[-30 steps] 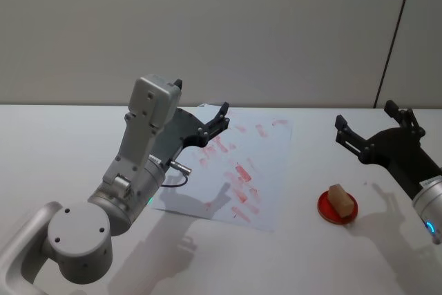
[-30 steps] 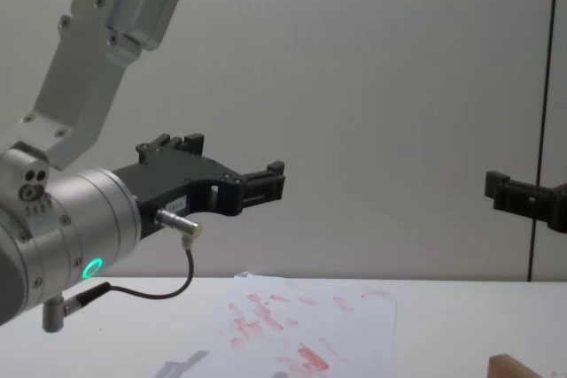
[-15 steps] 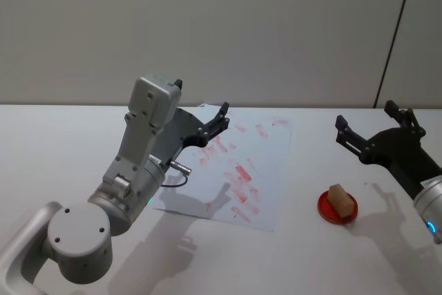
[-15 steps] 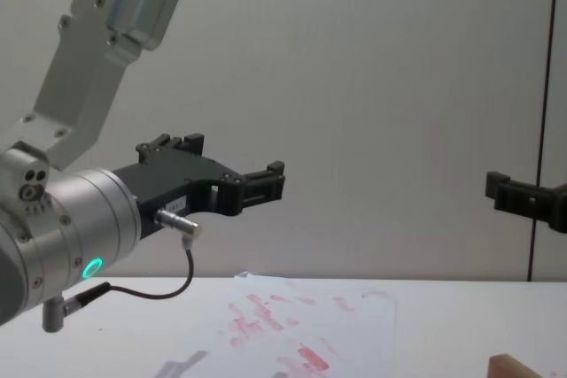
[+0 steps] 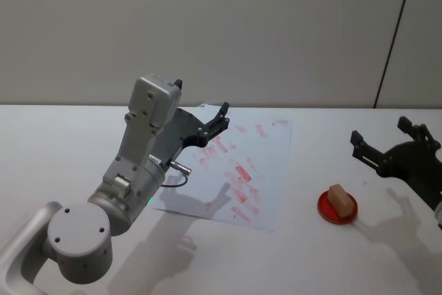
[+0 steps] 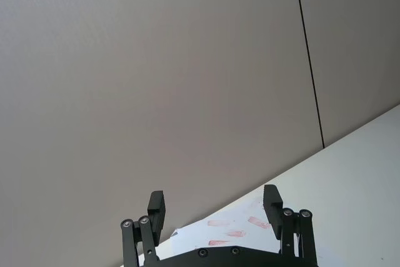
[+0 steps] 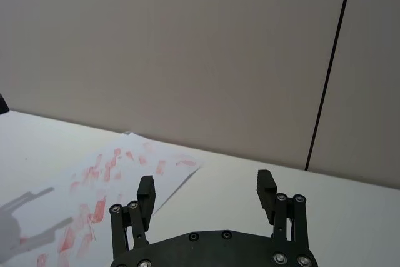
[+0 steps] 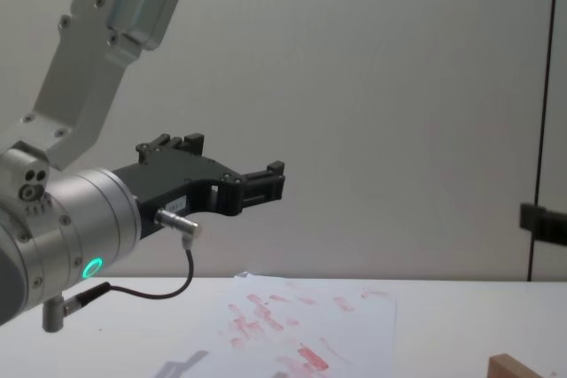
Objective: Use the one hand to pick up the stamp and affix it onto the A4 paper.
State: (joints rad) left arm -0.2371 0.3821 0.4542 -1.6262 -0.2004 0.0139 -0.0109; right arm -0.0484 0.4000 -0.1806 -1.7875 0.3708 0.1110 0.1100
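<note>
The base of the stamp (image 5: 337, 198) stands on the red ink pad. My right gripper will next grab the stamp's upper wooden sides to pick it up.
The stamp (image 5: 337, 198), a small light-brown wooden block, stands on a round red ink pad (image 5: 330, 212) at the table's right; its top corner shows in the chest view (image 8: 523, 366). The A4 paper (image 5: 266, 170), white with red marks, lies at mid-table (image 8: 354, 320) (image 7: 156, 186) (image 6: 181, 232). My right gripper (image 5: 380, 131) hovers open and empty behind and to the right of the stamp (image 7: 205, 181), and its finger (image 8: 542, 223) reaches in at the chest view's right edge. My left gripper (image 5: 222, 117) is held open and empty above the paper's left part (image 6: 214, 195) (image 8: 266, 179).
My big silver left arm (image 5: 138, 170) rises over the table's left side, with a green light on its wrist (image 8: 91, 266). A plain wall with a dark vertical seam (image 5: 394, 32) stands behind the white table (image 5: 55, 143).
My right gripper has shifted to the right and lower in the head view, away from the paper, and slid toward the chest view's right edge. The left arm, stamp and paper have not moved.
</note>
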